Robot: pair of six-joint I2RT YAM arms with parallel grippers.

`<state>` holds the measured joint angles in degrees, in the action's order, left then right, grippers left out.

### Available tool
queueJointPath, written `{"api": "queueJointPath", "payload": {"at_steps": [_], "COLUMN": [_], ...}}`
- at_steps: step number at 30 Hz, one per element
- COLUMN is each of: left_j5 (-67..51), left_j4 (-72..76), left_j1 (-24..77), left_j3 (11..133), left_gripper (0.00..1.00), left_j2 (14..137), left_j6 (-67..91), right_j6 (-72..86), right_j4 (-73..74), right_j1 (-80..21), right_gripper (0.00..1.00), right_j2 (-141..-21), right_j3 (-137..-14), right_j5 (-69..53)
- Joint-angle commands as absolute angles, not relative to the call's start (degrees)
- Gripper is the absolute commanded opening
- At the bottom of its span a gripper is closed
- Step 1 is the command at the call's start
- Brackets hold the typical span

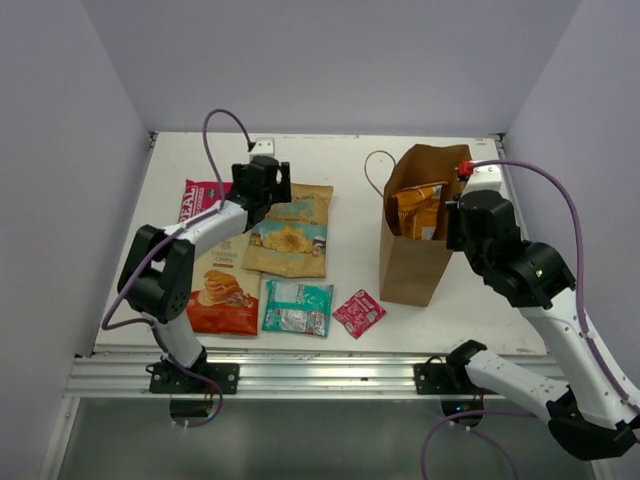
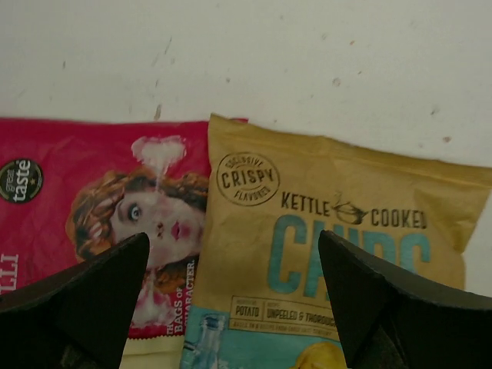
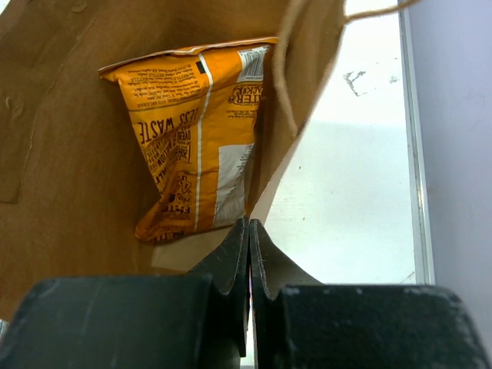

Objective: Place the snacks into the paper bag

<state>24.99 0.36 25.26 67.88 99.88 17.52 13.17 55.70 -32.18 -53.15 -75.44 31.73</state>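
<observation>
Next, my left gripper picks up the tan packet by its plain tan end. That leaves the teal-banded end free to enter the paper bag.
The brown paper bag stands at the right with its mouth open. The orange packet sits inside it and also shows in the right wrist view. My right gripper is at the bag's right rim, and its jaws are shut where the bag wall meets them. My left gripper is open above the top of the tan packet with the teal band, next to the pink-red "REAL" packet. The red-orange packet, teal-green packet and small sachet lie flat.
The white table is walled at the back and both sides. A metal rail runs along its near edge. The bag's loop handle lies to the left of its mouth.
</observation>
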Motion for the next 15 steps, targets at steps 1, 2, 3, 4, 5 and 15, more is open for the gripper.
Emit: {"api": "queueJointPath", "payload": {"at_steps": [1,2,3,4,5,15], "left_j5": [21.9,21.6,21.5,21.2,21.1,15.1], "left_j4": [1.0,0.6,-2.6,-3.9,-5.0,-6.2], "left_j1": [22.6,22.2,21.8,21.4,21.4,19.9], "left_j3": [68.6,69.0,70.4,71.2,71.8,70.8], "left_gripper": [0.97,0.97,0.97,0.97,0.97,0.96], "left_j2": [97.9,99.0,99.8,101.7,102.5,108.4], "left_j6": [22.3,22.7,23.0,23.0,23.2,23.6], "right_j6": [12.0,12.0,12.0,12.0,12.0,12.4], "right_j4": [54.8,55.0,55.2,55.3,55.2,55.2], "right_j1": [-32.2,-32.2,-32.2,-32.1,-32.2,-32.2], "right_gripper": [0.00,0.00,0.00,0.00,0.00,0.00], "right_j2": [-51.8,-51.7,-51.5,-51.3,-51.2,-50.9], "right_j3": [-76.6,-76.6,-76.6,-76.5,-76.3,-75.9], "right_j5": [31.9,32.1,32.2,32.2,32.1,31.9]}}
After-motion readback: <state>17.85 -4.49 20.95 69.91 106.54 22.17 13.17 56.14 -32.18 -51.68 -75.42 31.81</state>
